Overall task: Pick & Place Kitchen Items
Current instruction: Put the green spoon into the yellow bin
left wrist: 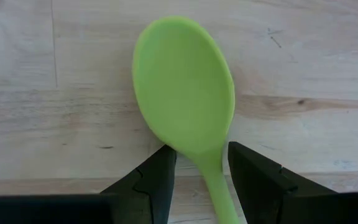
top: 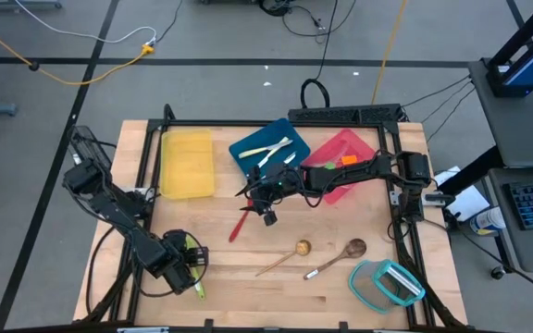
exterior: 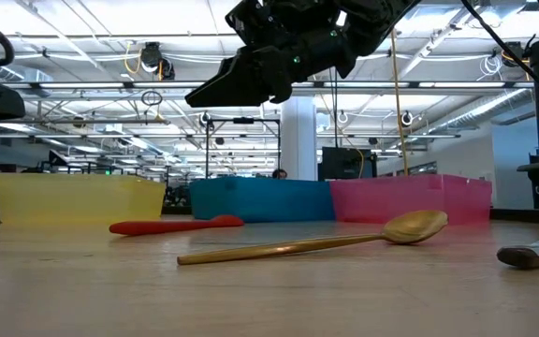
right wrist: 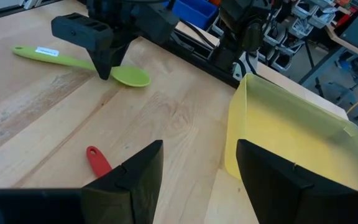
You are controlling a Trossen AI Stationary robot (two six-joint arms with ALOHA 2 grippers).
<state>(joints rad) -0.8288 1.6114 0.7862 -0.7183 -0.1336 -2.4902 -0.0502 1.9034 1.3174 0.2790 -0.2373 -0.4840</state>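
The green spoon has to go in the yellow tray, so my left gripper needs to grab it by its neck below the bowl (left wrist: 207, 160) next.
A green spoon (left wrist: 185, 87) lies flat on the wooden table near its front left; it also shows in the right wrist view (right wrist: 129, 76). My left gripper (left wrist: 202, 165) is open and low over the spoon. Its two fingers stand on either side of the spoon's neck, pointing down (top: 185, 264). My right gripper (right wrist: 197, 168) is open and empty, up in the air over the table's middle (top: 259, 199). It hangs above a red spoon (top: 239, 225) that lies flat on the table. A gold metal spoon and a brown wooden spoon (top: 285, 257) (top: 336, 259) lie nearer the front.
A yellow tray (top: 186, 165), a blue tray (top: 248, 148) with cream knives and a pink tray (top: 359, 146) with small pieces stand along the far side. A teal-rimmed clear container (top: 387, 282) stands at the front right.
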